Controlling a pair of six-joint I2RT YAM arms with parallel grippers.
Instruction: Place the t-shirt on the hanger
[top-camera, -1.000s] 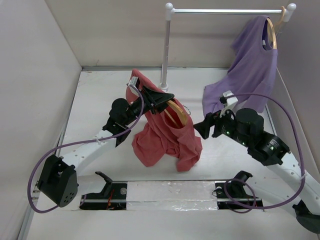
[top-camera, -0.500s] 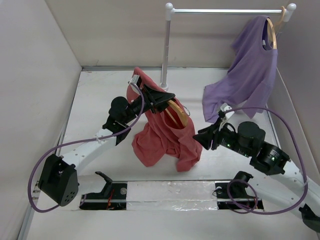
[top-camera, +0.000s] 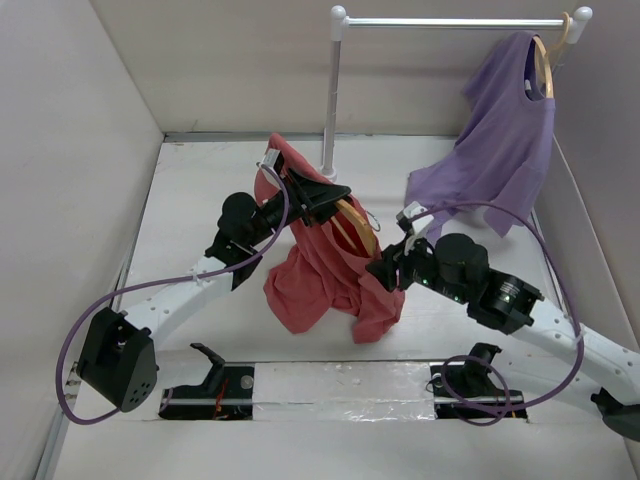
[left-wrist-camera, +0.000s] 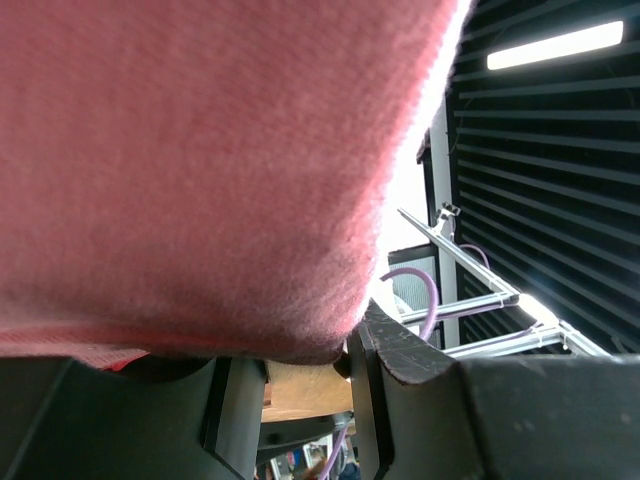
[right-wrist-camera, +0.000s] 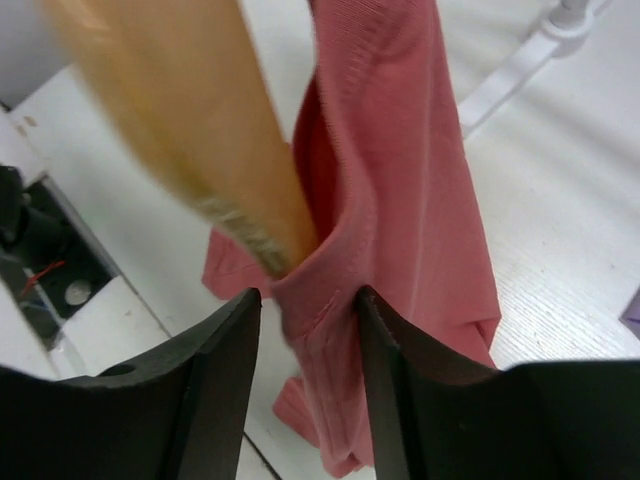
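Note:
The hanger's hook should stay free to hang the t-shirt, so my right gripper will next grab the hanger's arm together with the t-shirt's cloth (top-camera: 373, 263) (right-wrist-camera: 316, 308) around it.
The coral-red t-shirt (top-camera: 330, 270) hangs in mid-air, draped over the orange-tan wooden hanger (top-camera: 352, 222), whose one arm pokes out of the neck opening. My left gripper (top-camera: 318, 200) is shut on the hanger, with shirt cloth (left-wrist-camera: 200, 170) lying over the jaws and wood (left-wrist-camera: 305, 388) showing between them. My right gripper (top-camera: 383, 270) is open at the shirt's right edge. In the right wrist view its jaws stand either side of the collar (right-wrist-camera: 320, 300), just below the hanger's arm (right-wrist-camera: 200, 130).
A white clothes rail (top-camera: 450, 22) on a post (top-camera: 330, 100) stands at the back. A purple t-shirt (top-camera: 495, 140) hangs on a paler hanger (top-camera: 545, 60) at its right end. Walls close in left and right.
My right gripper has moved left, from clear of the shirt to its right edge, and now straddles the collar. The left gripper and the hanger have barely moved.

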